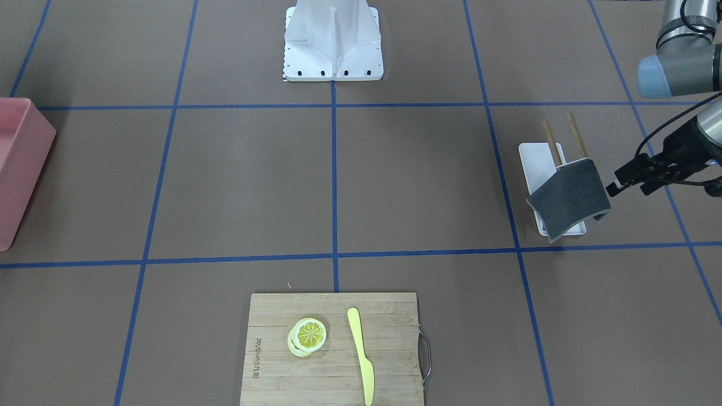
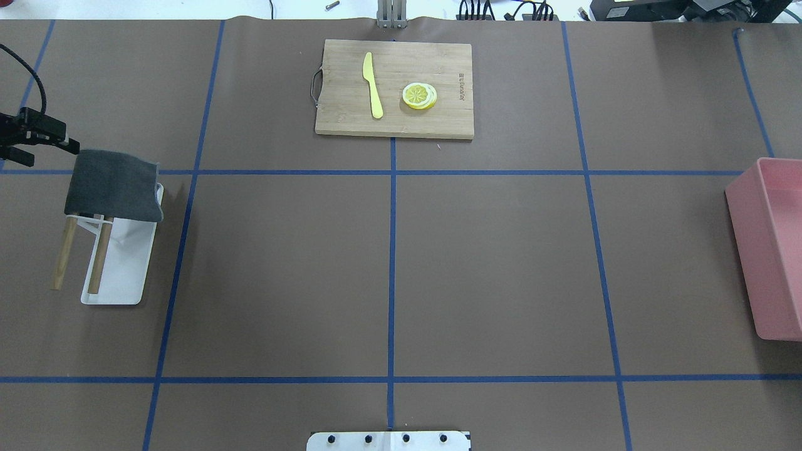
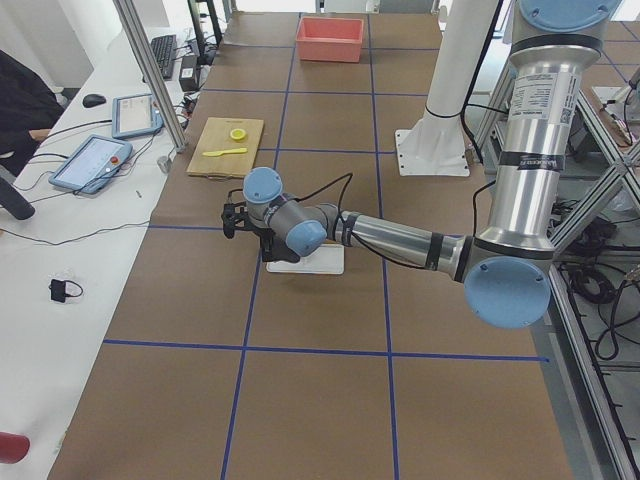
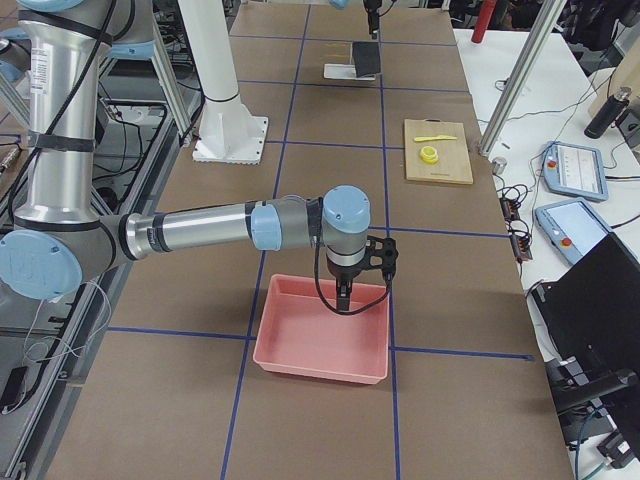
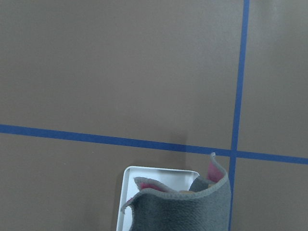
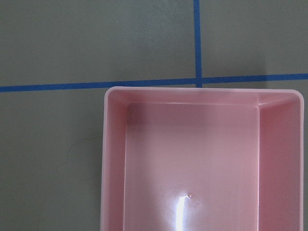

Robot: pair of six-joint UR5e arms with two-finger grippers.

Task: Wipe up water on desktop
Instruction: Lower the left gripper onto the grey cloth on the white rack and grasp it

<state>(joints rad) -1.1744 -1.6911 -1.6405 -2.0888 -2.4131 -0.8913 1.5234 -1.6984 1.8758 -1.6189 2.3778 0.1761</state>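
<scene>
The grey cloth hangs slack (image 1: 569, 197) over the rack, and its outer edge (image 1: 603, 186) sticks out free. The left gripper will pinch the cloth further back from that edge next.
The desktop (image 2: 489, 269) is a brown matte surface crossed by blue tape lines; I make out no water on it in any view. A grey cloth (image 2: 113, 185) hangs over a small rack with two wooden posts (image 2: 99, 257) that stands on a white tray (image 2: 125, 269). My left gripper (image 2: 53, 151) hovers just beside the cloth's (image 1: 569, 197) outer edge, open, with nothing between its fingers. The left wrist view looks down on the cloth's top fold (image 5: 187, 209). My right gripper (image 4: 345, 290) hangs open over a pink bin (image 4: 320, 340).
A bamboo cutting board (image 2: 395, 88) at the far side holds a yellow knife (image 2: 373, 84) and a lemon slice (image 2: 419, 96). The pink bin (image 2: 777, 250) sits at the right edge. The white stand is at the table's edge, halfway along it. Tablets lie on a side table (image 3: 90, 160).
</scene>
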